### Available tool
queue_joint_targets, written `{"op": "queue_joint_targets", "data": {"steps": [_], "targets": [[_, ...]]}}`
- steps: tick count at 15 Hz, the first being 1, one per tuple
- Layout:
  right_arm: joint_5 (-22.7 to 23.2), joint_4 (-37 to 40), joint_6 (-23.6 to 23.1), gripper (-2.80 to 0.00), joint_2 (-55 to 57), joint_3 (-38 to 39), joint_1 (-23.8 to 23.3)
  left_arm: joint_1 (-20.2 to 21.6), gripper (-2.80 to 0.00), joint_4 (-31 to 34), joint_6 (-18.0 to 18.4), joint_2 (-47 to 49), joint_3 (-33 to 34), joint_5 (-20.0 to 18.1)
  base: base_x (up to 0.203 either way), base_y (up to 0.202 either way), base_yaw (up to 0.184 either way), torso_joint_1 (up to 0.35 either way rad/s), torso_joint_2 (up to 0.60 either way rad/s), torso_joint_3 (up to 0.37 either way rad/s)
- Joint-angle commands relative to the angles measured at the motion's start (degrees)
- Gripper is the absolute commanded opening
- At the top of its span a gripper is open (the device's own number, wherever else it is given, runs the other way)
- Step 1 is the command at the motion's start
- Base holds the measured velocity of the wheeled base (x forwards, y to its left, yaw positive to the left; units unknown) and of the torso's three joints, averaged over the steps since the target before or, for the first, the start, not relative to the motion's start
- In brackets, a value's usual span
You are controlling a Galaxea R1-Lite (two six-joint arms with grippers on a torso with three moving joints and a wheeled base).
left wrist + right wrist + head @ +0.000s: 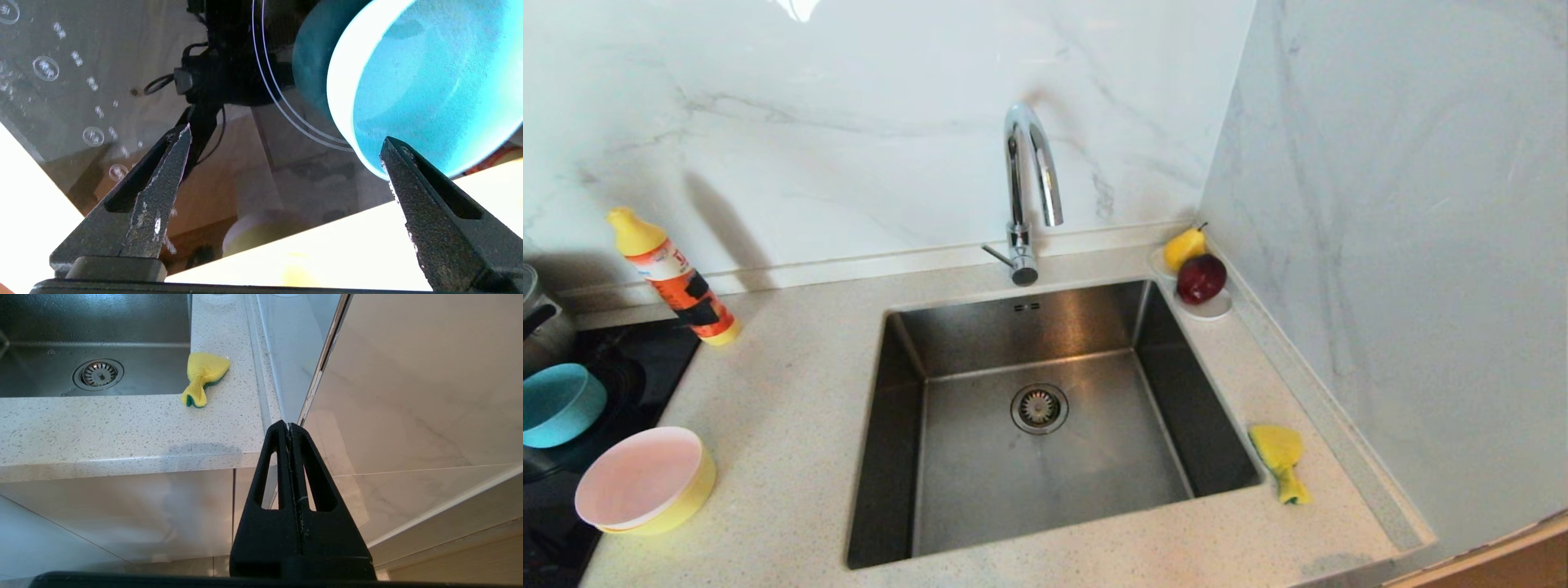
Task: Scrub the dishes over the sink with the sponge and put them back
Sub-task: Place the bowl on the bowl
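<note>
The blue bowl is too wide for the robot's fingers, so the left gripper next needs to grip the bowl by its thin rim (534, 443) (354, 139) to place it on the pink and yellow bowl.
The steel sink (1054, 482) with its chrome tap (1029, 180) fills the middle of the head view. The yellow-green sponge (1278, 457) (204, 375) lies on the counter to the sink's right. Left of the sink, a pink bowl (637, 478) sits nested in a yellow bowl (690, 498). A light blue bowl (556, 404) (429, 81) rests on the black cooktop (645, 359). My left gripper (287, 134) hangs open over the cooktop glass, nothing between its fingers, the blue bowl's rim beside one fingertip. My right gripper (288, 424) is shut and parked above and in front of the counter's front edge.
An orange bottle with a yellow cap (674, 282) stands on the counter behind the bowls. A white saucer (1205, 309) with a pear (1184, 245) and a red apple (1201, 278) sits in the back right corner. A pot (539, 327) shows at the far left. Marble walls close off the back and right.
</note>
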Motion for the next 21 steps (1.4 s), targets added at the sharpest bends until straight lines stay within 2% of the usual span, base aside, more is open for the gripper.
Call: {"op": "queue_joint_targets", "data": {"steps": [1, 8, 14, 20, 21], "targets": [[0.0, 0.0, 0.0, -2.80, 0.1, 0.0, 0.0, 0.0, 0.00, -0.9, -0.7, 1.6, 0.0, 0.0, 0.000, 0.000, 0.000, 0.000, 0.00, 0.000], [0.0, 0.0, 0.0, -2.80, 0.1, 0.0, 0.0, 0.0, 0.00, -1.4, -1.2, 2.7, 0.0, 0.7, 0.000, 0.000, 0.000, 0.000, 0.00, 0.000], [0.0, 0.0, 0.0, -2.80, 0.1, 0.0, 0.0, -0.1, 0.00, -1.4, -1.8, 4.5, 0.0, 3.5, 0.000, 0.000, 0.000, 0.000, 0.00, 0.000], [0.0, 0.0, 0.0, -2.80, 0.1, 0.0, 0.0, -0.1, 0.00, -0.9, -1.8, 4.5, 0.1, 3.7, 0.000, 0.000, 0.000, 0.000, 0.00, 0.000], [0.0, 0.0, 0.0, -2.80, 0.1, 0.0, 0.0, -0.1, -2.80, -0.8, -1.7, 4.4, 0.1, 3.7, 0.000, 0.000, 0.000, 0.000, 0.00, 0.000]]}}
